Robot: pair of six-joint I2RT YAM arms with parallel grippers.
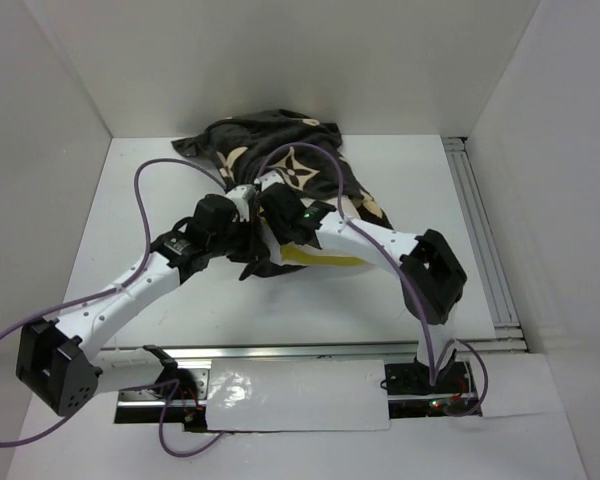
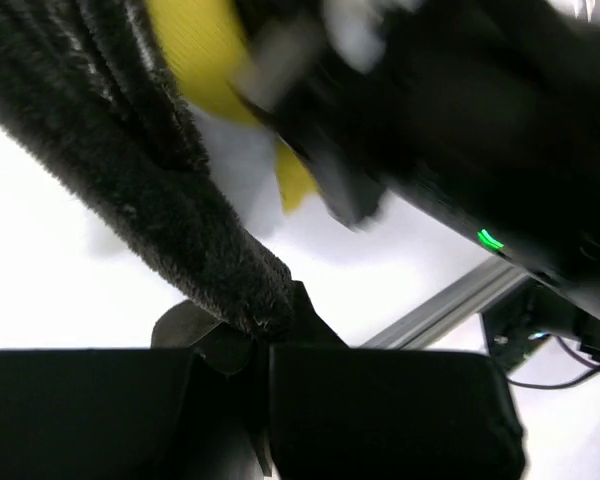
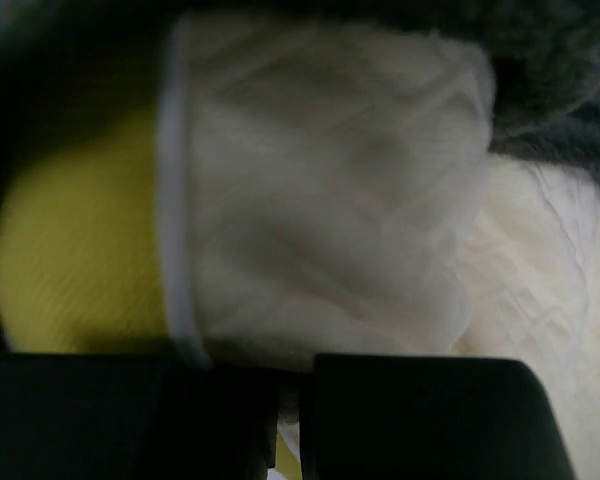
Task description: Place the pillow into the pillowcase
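Note:
I should move the pillow in with my right gripper, about 6 cm to the left and about 4 cm up, before I release it: the yellow side is outside the pillowcase, so the pillow would stay bunched at the opening of the pillowcase if I opened now.
The pillowcase, dark plush with tan flower prints, lies bunched at the back middle of the table. A pale yellow part of the pillow sticks out at its near side. My left gripper is at the near edge of the sack. In the left wrist view that gripper is shut on a dark plush edge of the pillowcase, with the yellow pillow behind. My right gripper sits at the opening. In the right wrist view it is shut on the pillow, its cream fabric bunched.
An aluminium rail runs along the table's right side and another along the near edge. White walls enclose the back and both sides. Purple cables loop over the arms. The right arm's dark body hangs close beside the left gripper.

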